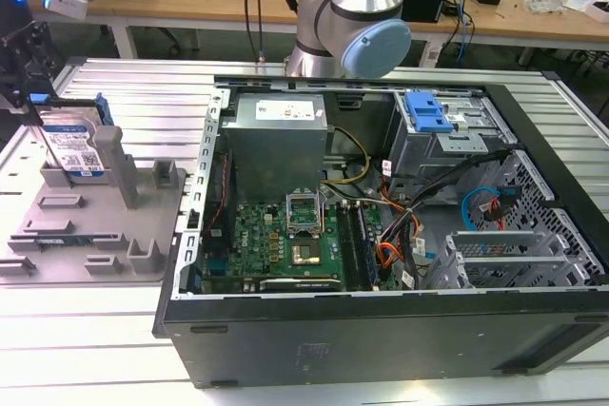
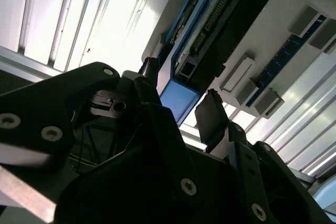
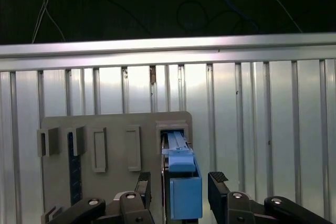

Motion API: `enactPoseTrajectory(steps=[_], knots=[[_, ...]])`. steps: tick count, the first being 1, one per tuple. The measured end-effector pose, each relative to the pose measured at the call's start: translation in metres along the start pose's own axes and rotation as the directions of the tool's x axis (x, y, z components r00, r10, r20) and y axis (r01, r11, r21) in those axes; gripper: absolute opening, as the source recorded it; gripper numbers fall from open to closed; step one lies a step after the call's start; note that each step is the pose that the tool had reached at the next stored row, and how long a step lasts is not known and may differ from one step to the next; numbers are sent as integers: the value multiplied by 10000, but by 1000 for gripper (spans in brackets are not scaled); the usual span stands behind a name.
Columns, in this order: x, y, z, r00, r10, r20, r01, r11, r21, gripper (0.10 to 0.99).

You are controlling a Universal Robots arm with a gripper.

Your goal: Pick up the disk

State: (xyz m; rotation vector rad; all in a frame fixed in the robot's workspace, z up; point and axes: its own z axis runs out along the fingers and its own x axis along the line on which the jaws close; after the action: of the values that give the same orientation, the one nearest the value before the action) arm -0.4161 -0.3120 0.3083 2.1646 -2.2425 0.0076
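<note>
The robot's gripper should close on the disk, because the robot's fingers are on either side of the disk's blue bar in the wrist view. Closing now would hold it.
The disk (image 1: 74,151) stands on edge in a slot of the grey fixture plate (image 1: 90,235) at the exterior view's left. It is silver, with a white-and-blue label and blue side rails. My gripper (image 1: 40,109) hangs over its top edge. In both wrist views the black fingers (image 3: 218,183) stand on either side of the disk's blue rail (image 3: 185,188), with a small gap on each side. The gripper (image 2: 180,97) is open around the disk (image 2: 210,30), and I see no contact.
An open computer case (image 1: 381,330) fills the middle and the exterior view's right, with a grey power supply box (image 1: 276,145) and a blue bracket (image 1: 426,111) inside. The arm's base (image 1: 347,21) stands behind it. The table (image 3: 273,108) is ribbed aluminium.
</note>
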Motion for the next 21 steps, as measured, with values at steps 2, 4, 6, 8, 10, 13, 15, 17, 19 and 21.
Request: enactPoseTrajectory(steps=[2,4,6,8,10,13,15,17,19,21], knots=[[4,-2,6,10000,0,0,0,10000,0,557],[9,-13,21,10000,1,0,-1,10000,0,557],[9,-25,37,10000,2,0,-2,10000,0,557],[9,-26,50,10000,1,0,-1,10000,0,557],[10,-26,54,10000,1,-1,-1,10000,-3,557],[4,-26,59,10000,0,1,0,10000,2,475],[-7,-26,57,10000,0,0,0,10000,0,408],[-11,-26,58,10000,1,-1,-1,10000,-1,408],[-11,-26,63,10000,1,0,-1,10000,-1,408],[-11,-26,69,10000,0,0,0,10000,-1,408]])
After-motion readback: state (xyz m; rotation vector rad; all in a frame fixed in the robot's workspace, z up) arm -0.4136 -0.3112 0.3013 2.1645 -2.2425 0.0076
